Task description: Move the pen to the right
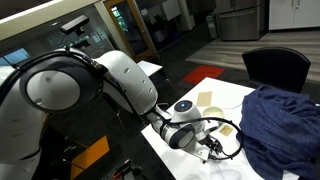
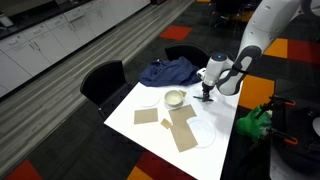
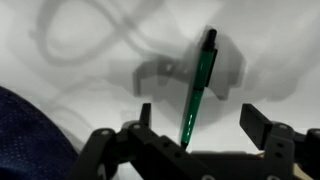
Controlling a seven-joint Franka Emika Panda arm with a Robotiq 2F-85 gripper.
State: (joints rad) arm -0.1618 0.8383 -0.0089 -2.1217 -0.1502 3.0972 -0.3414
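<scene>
My gripper would leave the green pen on the tabletop if I lifted it now, because its open fingers are beside the pen.
The green pen lies on the white table in the wrist view, pointing away from me. It sits between the two fingers of my gripper, nearer the left finger, and neither finger touches it. The gripper is open and low over the table. In both exterior views the gripper is down at the table top near the blue cloth, and the pen shows beneath it in the second.
A crumpled blue cloth lies at one end of the table and shows at the wrist view's lower left. A bowl, tan cardboard pieces and a white plate lie nearby. Black chairs stand around.
</scene>
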